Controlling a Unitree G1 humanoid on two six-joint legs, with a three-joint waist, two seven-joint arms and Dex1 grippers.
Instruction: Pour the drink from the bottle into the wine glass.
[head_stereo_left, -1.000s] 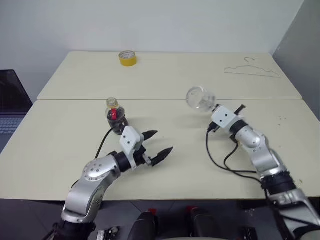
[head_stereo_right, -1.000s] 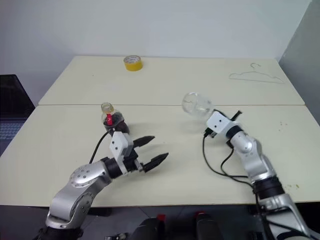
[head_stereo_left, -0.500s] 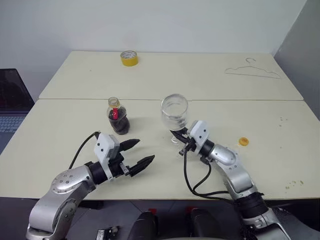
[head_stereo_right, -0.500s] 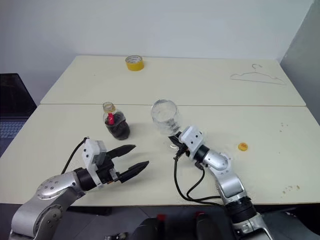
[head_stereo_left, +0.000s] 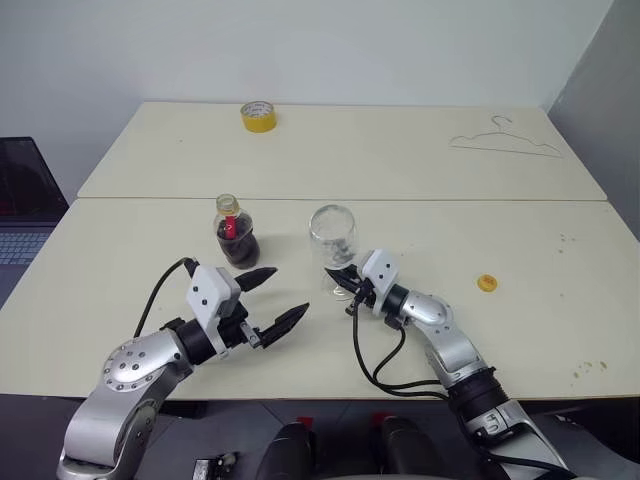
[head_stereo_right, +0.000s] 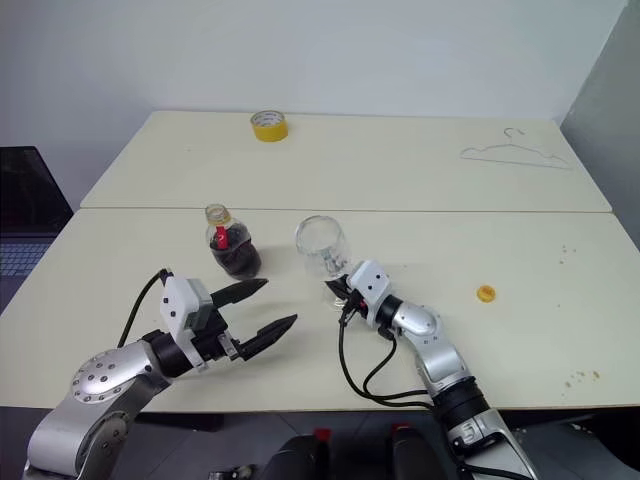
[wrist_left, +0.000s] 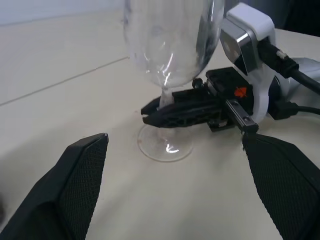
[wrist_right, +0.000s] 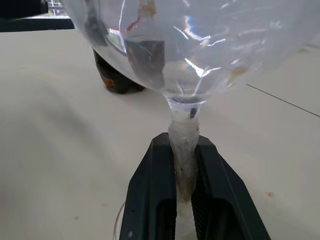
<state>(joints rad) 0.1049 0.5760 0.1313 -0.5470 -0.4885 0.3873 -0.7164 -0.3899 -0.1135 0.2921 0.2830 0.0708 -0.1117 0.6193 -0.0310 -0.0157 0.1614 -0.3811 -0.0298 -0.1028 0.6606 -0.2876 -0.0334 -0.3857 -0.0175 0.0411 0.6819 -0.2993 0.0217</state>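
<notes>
The upright glass has its round foot (head_stereo_left: 341, 292) on the tabletop and would stand, so my right gripper should open its fingers.
The wine glass (head_stereo_left: 332, 233) stands upright near the table's middle, and its foot (wrist_left: 165, 146) appears to rest on the table. My right gripper (head_stereo_left: 341, 281) is shut on its stem (wrist_right: 183, 145), held level. The bottle (head_stereo_left: 236, 236), holding dark drink (head_stereo_left: 239, 250), stands just left of the glass, with nothing touching it. My left gripper (head_stereo_left: 287, 291) hovers open in front of the bottle, its fingers (wrist_left: 75, 190) spread wide and pointing toward the glass.
A small yellow cap (head_stereo_left: 487, 283) lies on the table to the right of my right arm. A yellow tape roll (head_stereo_left: 256, 116) sits at the far edge, a wire hanger (head_stereo_left: 502, 141) at the far right. A laptop (head_stereo_left: 22, 205) is off the table's left side.
My right gripper swung the glass leftward and down, turning it from tilted to upright beside the bottle. The left arm drew back slightly to the left, still open.
</notes>
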